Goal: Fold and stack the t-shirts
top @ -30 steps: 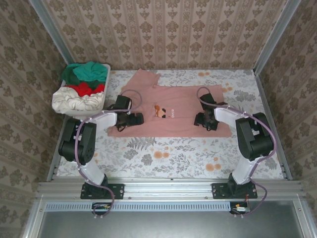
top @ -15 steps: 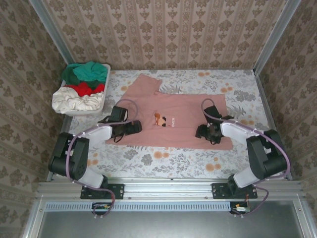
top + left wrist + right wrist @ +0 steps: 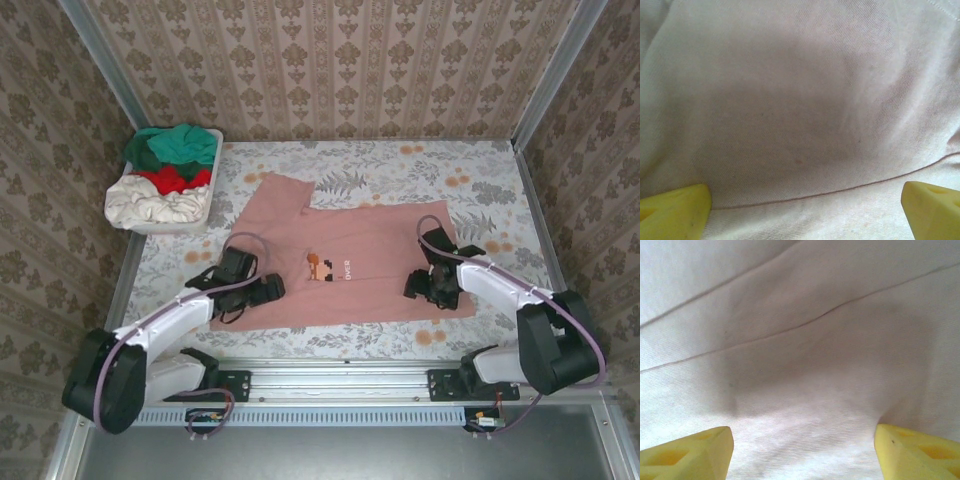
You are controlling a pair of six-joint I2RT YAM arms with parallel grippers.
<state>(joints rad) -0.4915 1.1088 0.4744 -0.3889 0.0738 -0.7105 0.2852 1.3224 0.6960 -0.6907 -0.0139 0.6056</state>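
The right gripper grabs the t-shirt's far corner (image 3: 442,207), away from the sleeve, next, to fold the shirt's far side over the print (image 3: 328,269).
A dusty-pink t-shirt (image 3: 350,245) lies spread flat on the flowered table, its small pixel print (image 3: 328,269) facing up, one sleeve pointing to the far left. My left gripper (image 3: 262,291) rests low on the shirt's near-left part. In the left wrist view (image 3: 805,200) its yellow fingertips (image 3: 675,205) stand wide apart, with flat pink cloth (image 3: 800,100) and a seam line between them. My right gripper (image 3: 425,285) sits on the near-right part, open too (image 3: 802,445), its fingertips (image 3: 915,447) on smooth cloth (image 3: 800,340). Nothing is pinched.
A white laundry basket (image 3: 214,160) stands at the far left, holding a teal-green tee (image 3: 175,145), a red one (image 3: 170,178) and a cream one (image 3: 150,205). Bare flowered table (image 3: 470,170) lies at the far right; a metal rail (image 3: 340,370) runs along the near edge.
Both arms have drawn back toward the near edge, and the pink shirt has slid with them. Both pairs of jaws have widened a little.
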